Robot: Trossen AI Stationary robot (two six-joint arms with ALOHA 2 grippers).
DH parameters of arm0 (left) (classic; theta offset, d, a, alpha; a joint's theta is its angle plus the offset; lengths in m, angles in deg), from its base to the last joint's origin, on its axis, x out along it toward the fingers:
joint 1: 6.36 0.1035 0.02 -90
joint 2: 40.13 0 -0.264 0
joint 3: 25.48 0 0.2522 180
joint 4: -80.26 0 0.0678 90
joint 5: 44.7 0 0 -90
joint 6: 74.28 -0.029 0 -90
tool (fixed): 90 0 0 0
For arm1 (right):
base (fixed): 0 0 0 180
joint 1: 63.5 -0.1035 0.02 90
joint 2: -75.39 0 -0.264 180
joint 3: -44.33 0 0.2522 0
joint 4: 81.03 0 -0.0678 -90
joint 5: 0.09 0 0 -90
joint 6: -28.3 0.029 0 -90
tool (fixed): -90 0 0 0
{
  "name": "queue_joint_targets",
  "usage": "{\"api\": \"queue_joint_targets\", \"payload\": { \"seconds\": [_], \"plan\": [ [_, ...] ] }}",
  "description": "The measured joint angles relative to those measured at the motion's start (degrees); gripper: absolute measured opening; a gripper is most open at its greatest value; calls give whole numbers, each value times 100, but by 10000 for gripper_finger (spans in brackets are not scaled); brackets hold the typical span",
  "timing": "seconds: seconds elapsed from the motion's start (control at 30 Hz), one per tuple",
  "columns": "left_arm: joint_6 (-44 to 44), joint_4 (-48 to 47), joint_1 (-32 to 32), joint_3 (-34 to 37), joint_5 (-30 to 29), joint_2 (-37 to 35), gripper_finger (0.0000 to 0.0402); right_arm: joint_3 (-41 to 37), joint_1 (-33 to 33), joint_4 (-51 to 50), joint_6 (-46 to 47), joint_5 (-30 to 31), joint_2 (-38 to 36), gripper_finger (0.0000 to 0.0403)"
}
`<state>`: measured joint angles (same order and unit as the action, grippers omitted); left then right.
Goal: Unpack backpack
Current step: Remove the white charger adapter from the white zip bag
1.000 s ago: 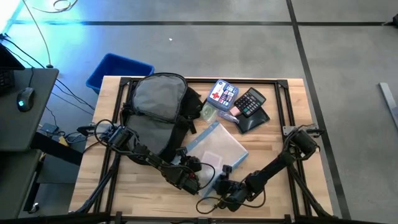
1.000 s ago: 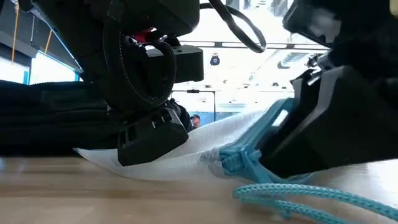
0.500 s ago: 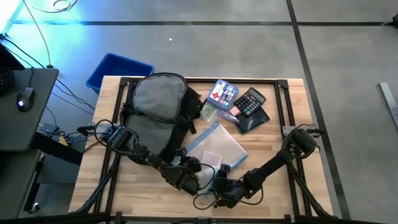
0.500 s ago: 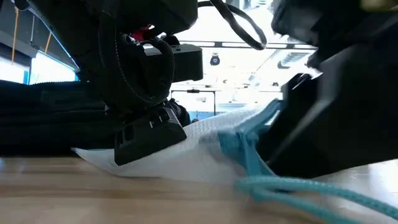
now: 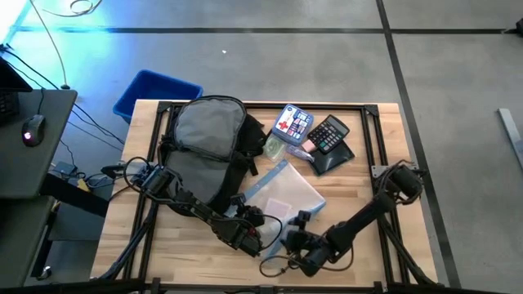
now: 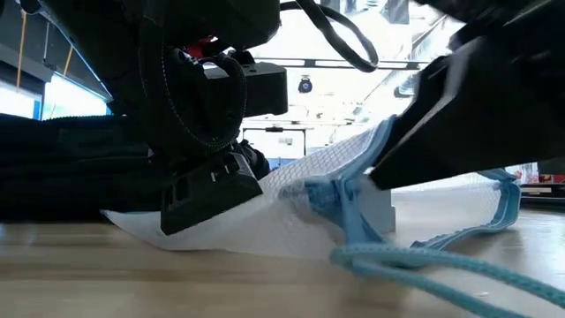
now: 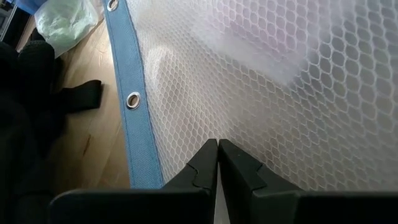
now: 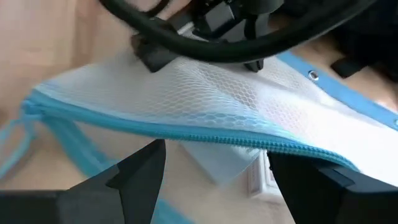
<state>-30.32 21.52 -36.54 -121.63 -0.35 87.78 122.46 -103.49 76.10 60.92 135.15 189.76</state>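
The mesh pouch (image 8: 186, 93) still has the white charger adapter inside, so my right gripper should grab the adapter next and take it out through the blue-zipped opening (image 8: 211, 135).
The grey and black backpack (image 5: 208, 135) lies at the table's far left. A clear mesh pouch (image 5: 282, 196) with blue trim lies in the middle of the table. My left gripper (image 5: 252, 238) is shut and sits on the pouch's near left corner. My right gripper (image 5: 296, 237) stands open just off the pouch's near end. In its wrist view the blue zip edge (image 8: 205, 134) lies ahead of the spread fingers. A blue cord (image 6: 424, 265) trails from the zip's end onto the table. My left gripper presses its shut fingertips (image 7: 217, 158) down on the pouch's mesh wall (image 7: 249, 134), near the corner beside the blue eyelet strip (image 7: 134, 99). It comes slanting down from the table's left. The corner (image 6: 141, 225) lies flat on the wood under it.
A first-aid tin (image 5: 292, 122), a calculator (image 5: 329, 135) and a pale green bag (image 5: 274, 147) lie at the far middle. A blue bin (image 5: 155, 91) stands on the floor beyond the far left corner. Black frame rails (image 5: 384, 147) run along the table's sides.
My right gripper has let go of the pouch's blue zip end and has risen, drawing back a little toward the table's right. The pouch's near end stays raised, and the cord now lies slack on the wood.
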Motion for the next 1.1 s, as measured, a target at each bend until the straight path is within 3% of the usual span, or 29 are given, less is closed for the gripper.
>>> {"api": "queue_joint_targets", "payload": {
  "seconds": [0.27, 0.43, 0.53, 0.67, 0.87, 1.1],
  "plan": [
    [-2, -27, 2, 2, 2, 0, 0, -2, 586, 221, -493, -728, 27, 267],
    [-10, -27, 4, 2, 2, 0, 0, -2, 702, 834, -1032, -1623, 307, 265],
    [-33, -43, 4, 7, 7, -2, 0, -2, 653, 1030, -1042, -1554, 418, 255],
    [-33, -45, 0, 7, 13, -2, 0, -2, 560, 1017, -910, -1531, 427, 214],
    [48, -105, 0, 1, 11, -2, 0, 15, 351, 339, -550, -1720, 194, 90],
    [267, -415, 0, 0, 40, -4, 0, 119, -95, -1044, 629, -3051, -386, 87]
  ]
}}
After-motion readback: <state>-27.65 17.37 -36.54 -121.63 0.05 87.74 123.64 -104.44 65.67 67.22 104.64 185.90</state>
